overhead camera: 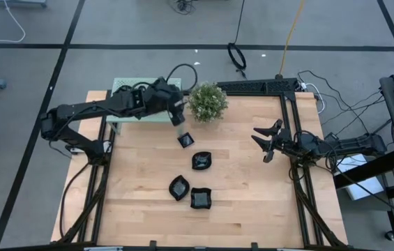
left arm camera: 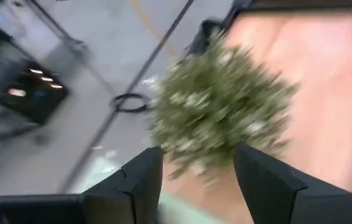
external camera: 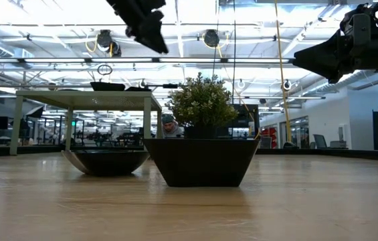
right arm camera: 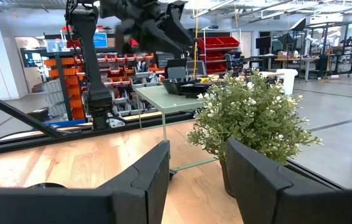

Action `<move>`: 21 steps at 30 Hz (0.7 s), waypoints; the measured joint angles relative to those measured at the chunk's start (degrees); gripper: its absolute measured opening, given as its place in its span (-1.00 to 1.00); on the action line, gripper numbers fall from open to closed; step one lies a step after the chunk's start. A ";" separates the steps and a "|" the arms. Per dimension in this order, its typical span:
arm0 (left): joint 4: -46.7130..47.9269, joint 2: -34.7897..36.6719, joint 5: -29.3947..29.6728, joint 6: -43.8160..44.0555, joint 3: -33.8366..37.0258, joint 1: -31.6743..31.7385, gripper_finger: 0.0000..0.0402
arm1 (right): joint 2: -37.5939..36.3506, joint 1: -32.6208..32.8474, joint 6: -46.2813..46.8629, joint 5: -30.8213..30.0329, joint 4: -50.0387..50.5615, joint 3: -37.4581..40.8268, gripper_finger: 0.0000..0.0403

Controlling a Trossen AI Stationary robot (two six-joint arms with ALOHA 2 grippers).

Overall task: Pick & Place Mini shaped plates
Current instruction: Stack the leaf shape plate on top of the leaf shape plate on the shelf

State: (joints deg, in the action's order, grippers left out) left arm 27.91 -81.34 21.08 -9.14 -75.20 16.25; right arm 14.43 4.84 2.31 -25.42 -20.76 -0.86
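Next, my left gripper picks up the plate nearest the square one by its rim (overhead camera: pixel 201 153), to place it on the pale green side table.
Several mini shaped plates, small, black and glossy, lie on the wooden table: one (overhead camera: pixel 185 140) nearest the plant, one (overhead camera: pixel 201 161) beyond it, and two (overhead camera: pixel 179 187) (overhead camera: pixel 201 199) closer to the near edge. The low view shows a round one (external camera: pixel 107 161) and a square one (external camera: pixel 201 161) resting on their bases. My left gripper (overhead camera: pixel 178 117) (left arm camera: pixel 197 155) hangs open above the table, between the plant and the nearest plate, with nothing between its fingers. My right gripper (overhead camera: pixel 266 139) (right arm camera: pixel 197 149) waits open at the table's right side, raised.
A green leafy potted plant (overhead camera: pixel 207 102) (right arm camera: pixel 253 118) stands at the far middle of the table. A pale green side table (overhead camera: pixel 141 104) at the far left carries more black dishes (right arm camera: pixel 182 87). A black frame (overhead camera: pixel 291 118) runs along the right edge.
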 joint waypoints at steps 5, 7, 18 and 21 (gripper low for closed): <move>-1.31 -2.77 -5.18 12.69 0.09 -1.04 0.00 | 0.00 0.01 0.00 -0.01 0.01 0.00 -0.29; -1.51 -4.79 -6.05 16.42 0.11 -2.05 0.00 | 0.00 0.00 0.00 0.01 -0.01 0.00 -0.29; -0.39 -14.80 -11.95 23.01 0.11 -10.58 0.00 | -0.01 0.00 0.00 -0.01 -0.01 0.00 -0.29; 0.61 -16.18 -14.24 25.08 0.11 -13.90 0.00 | -0.01 0.02 0.00 0.01 -0.01 0.00 -0.29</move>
State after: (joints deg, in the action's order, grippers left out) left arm 28.52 -97.52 6.84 15.94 -75.09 2.35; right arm 14.41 4.86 2.31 -25.41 -20.78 -0.86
